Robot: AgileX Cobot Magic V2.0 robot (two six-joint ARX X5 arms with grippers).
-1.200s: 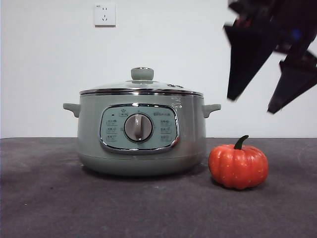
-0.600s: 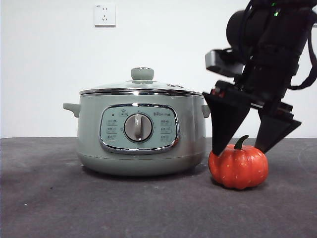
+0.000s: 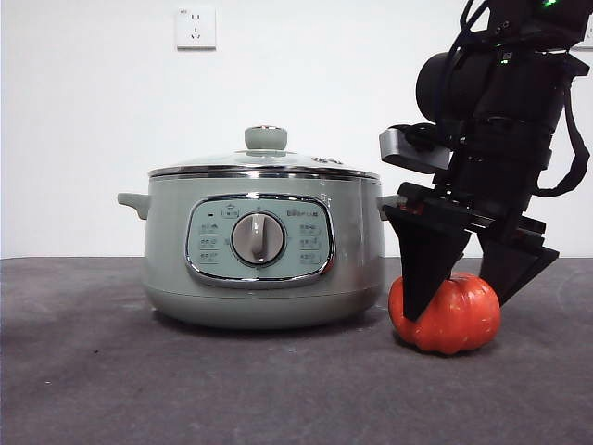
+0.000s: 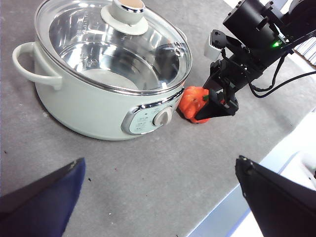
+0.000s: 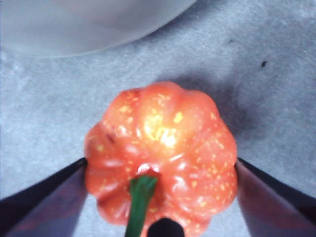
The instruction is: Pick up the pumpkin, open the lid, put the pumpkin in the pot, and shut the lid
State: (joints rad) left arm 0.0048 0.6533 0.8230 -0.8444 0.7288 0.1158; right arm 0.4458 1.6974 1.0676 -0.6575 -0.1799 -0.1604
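Observation:
My left gripper should next grab the lid by the sides of its narrow knob (image 3: 266, 139) to open it, because the wide glass disc (image 3: 218, 168) reaches across the whole pot.
The orange-red pumpkin (image 3: 452, 320) sits on the dark table just right of the sage-green pot (image 3: 264, 250). The glass lid (image 3: 266, 165) with its green knob rests shut on the pot. My right gripper (image 3: 459, 311) has come down from above, and its open jaws straddle the pumpkin (image 5: 163, 138) on both sides, close to its ribs. The stem is hidden in the front view but shows in the right wrist view. My left gripper (image 4: 159, 160) is open and empty, high above the table, looking down on the pot (image 4: 84, 106), the lid (image 4: 113, 44) and the pumpkin (image 4: 192, 103).
A white wall with a socket (image 3: 195, 28) stands behind the table. The table's edge (image 4: 232, 197) runs along the lower right in the left wrist view. Cables (image 4: 276, 81) trail from the right arm.
The right gripper has come down from the upper right, first to the pumpkin's top, then lower, so its jaws now flank the pumpkin. Pot, lid and pumpkin have not moved.

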